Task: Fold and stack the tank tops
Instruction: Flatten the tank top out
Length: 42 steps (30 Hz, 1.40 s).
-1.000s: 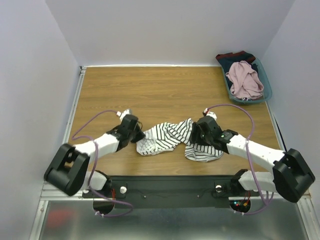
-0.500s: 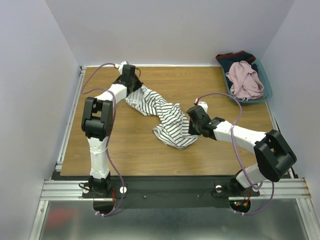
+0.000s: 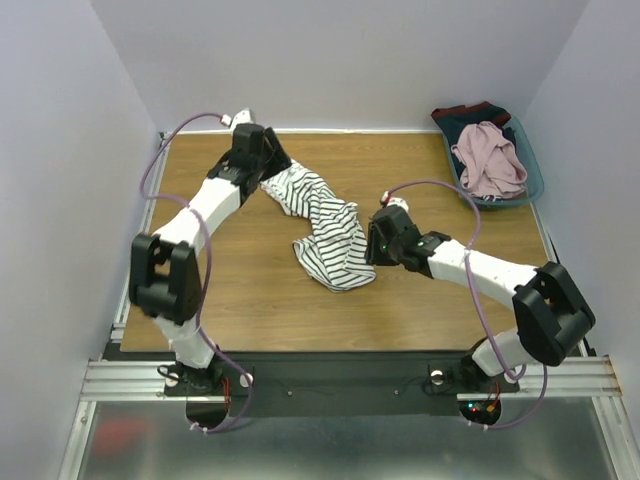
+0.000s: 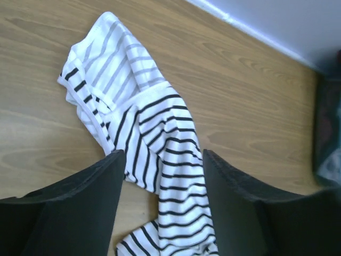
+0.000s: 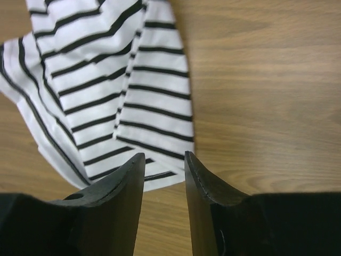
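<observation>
The right gripper grabs the hem corner at its near end (image 3: 371,277) (image 5: 180,169) next, to spread the striped top.
The white tank top with thin black stripes (image 3: 325,228) lies crumpled in a long diagonal band across the table's middle, also seen as the striped top (image 4: 144,133) and the striped cloth (image 5: 106,90). My left gripper (image 3: 268,170) hovers over its far end, jaws open, the cloth lying loose below them (image 4: 162,165). My right gripper (image 3: 375,245) sits at the cloth's right edge, jaws open a little with nothing between them (image 5: 164,160). The pink-mauve tank top (image 3: 488,158) lies bunched in the bin at the back right.
A teal bin (image 3: 533,185) at the back right corner holds the pink top and dark navy-and-red clothing (image 3: 470,113). White walls enclose the wooden table (image 3: 220,290) on three sides. A metal rail runs along the near edge.
The left gripper carried the striped top's end to the far left, then opened and let it go. The right gripper moved up to the cloth's right edge, closed somewhat, then reopened partly.
</observation>
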### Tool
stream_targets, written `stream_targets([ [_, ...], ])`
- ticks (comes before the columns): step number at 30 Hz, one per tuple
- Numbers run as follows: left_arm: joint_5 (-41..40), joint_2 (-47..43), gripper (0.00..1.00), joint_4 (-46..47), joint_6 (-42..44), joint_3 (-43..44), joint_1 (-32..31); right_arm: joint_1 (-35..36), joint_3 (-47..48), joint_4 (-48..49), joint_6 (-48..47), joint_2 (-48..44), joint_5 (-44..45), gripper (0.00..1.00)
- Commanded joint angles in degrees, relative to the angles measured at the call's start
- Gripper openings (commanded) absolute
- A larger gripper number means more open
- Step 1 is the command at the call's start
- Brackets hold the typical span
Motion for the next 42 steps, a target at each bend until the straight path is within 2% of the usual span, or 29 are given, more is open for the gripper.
stream_targets([
  [1,-3.5,-11.4,0.65,6.8,-5.5,-17.2,-1.4,4.9,2.7,2.6,-1.2,4.1,-0.3,0.41],
  [4,-1.8,-16.3,0.56,10.9,-8.1,-29.6,-1.9,6.7,5.8,2.5,-1.2,7.6,0.8,0.40],
  [10,-0.2,-16.6,0.56,15.3,-8.4,-39.1,-3.7,9.1,10.2,2.4,-0.2,13.9,4.5,0.43],
  [14,0.3,-16.4,0.56,18.2,-8.5,-42.4,-4.8,9.6,10.9,2.2,0.7,14.4,7.9,0.50],
  [26,1.2,-15.1,0.55,20.7,-7.9,-43.7,-4.9,9.7,12.8,1.3,1.2,19.4,9.7,0.49],
  [29,1.5,-14.7,0.55,21.3,-7.8,-43.8,-4.9,9.7,12.8,1.2,1.3,19.8,10.2,0.38],
  [30,1.7,-14.3,0.55,21.6,-7.7,-43.8,-5.0,9.7,12.7,1.0,1.7,19.2,10.6,0.30],
  [32,2.2,-14.2,0.55,22.2,-7.6,-43.7,-4.9,9.7,11.6,0.8,2.2,17.9,11.1,0.22],
  [36,2.8,-13.3,0.50,22.8,-6.8,-43.9,-4.9,9.6,10.0,0.2,2.4,13.4,13.1,0.11],
  [42,6.0,-11.8,0.48,24.7,-5.7,-44.0,-5.0,9.6,8.5,-1.5,3.2,6.2,14.0,0.04],
])
